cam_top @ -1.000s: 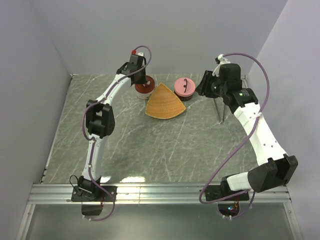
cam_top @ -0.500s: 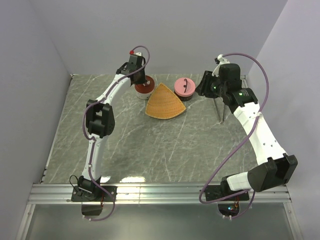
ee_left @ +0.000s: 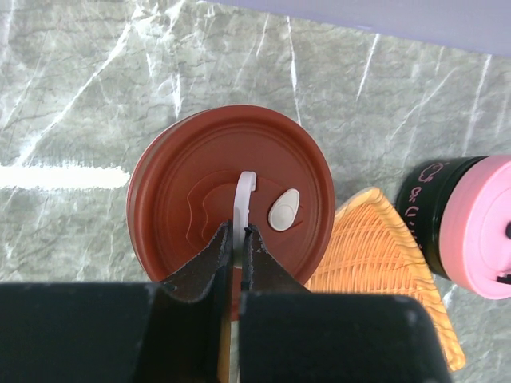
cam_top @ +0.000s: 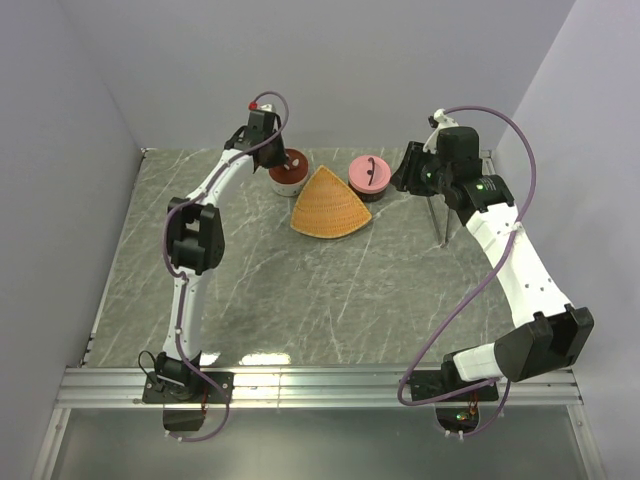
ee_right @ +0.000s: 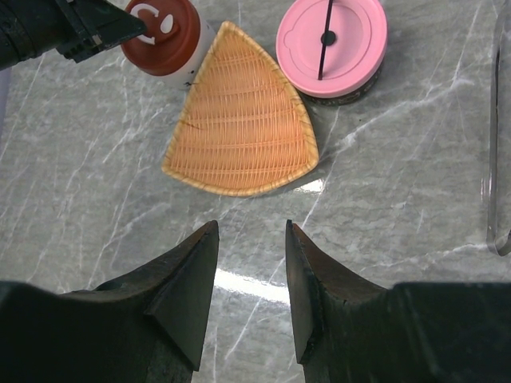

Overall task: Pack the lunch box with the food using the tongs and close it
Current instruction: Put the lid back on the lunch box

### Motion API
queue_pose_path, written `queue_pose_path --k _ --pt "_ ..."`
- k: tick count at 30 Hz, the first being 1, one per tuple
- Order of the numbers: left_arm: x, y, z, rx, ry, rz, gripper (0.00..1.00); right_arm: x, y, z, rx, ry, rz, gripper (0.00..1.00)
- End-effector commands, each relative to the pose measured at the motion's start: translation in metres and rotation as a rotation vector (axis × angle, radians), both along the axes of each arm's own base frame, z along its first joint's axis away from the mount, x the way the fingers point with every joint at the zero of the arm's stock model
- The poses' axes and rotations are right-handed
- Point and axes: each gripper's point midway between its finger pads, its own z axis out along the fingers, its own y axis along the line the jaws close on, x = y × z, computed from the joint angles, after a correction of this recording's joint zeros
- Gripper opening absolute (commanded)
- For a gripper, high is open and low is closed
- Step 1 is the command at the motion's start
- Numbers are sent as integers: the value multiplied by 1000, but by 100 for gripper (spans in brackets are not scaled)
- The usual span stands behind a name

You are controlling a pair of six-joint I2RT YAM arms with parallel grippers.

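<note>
The red-brown lid covers the container's top and would settle on the round container (cam_top: 290,177). My left gripper should open now and release it.
My left gripper (ee_left: 237,231) is shut on the thin white handle (ee_left: 244,187) of a red-brown lid (ee_left: 176,199), which lies on a round container (cam_top: 290,177) at the back of the table. My right gripper (ee_right: 251,231) hangs open and empty above the marble, near the back right (cam_top: 409,172). The silver tongs (cam_top: 439,215) lie on the table under the right arm and run down the right edge of the right wrist view (ee_right: 495,144). A second container with a pink lid (ee_right: 351,36) stands right of the woven tray. No food shows in any view.
The orange woven fan-shaped tray (cam_top: 330,205) lies between the two containers, touching or nearly touching the red-brown one (ee_right: 164,36). Grey walls close the table at the back and both sides. A metal rail (cam_top: 320,385) runs along the near edge.
The left wrist has shifted slightly left and down while holding the lid's handle. The right arm has not moved.
</note>
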Motion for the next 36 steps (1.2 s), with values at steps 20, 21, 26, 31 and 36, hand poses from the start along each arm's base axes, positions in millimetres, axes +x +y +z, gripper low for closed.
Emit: queue_pose_path --k 20,21,26,31,36 --pt "-19 11 39 -80 -95 -8 90 12 1 12 7 -37 -6 46" --pt "-20 11 49 -82 -117 -13 93 13 1 13 8 -41 -4 46" --pt "-26 13 83 -90 -188 -14 99 15 3 12 10 -44 6 46" --pt "-42 22 128 -91 -266 3 99 14 6 13 18 -50 19 46" --pt "-77 44 181 -68 -363 31 100 9 0 13 -1 -68 12 46"
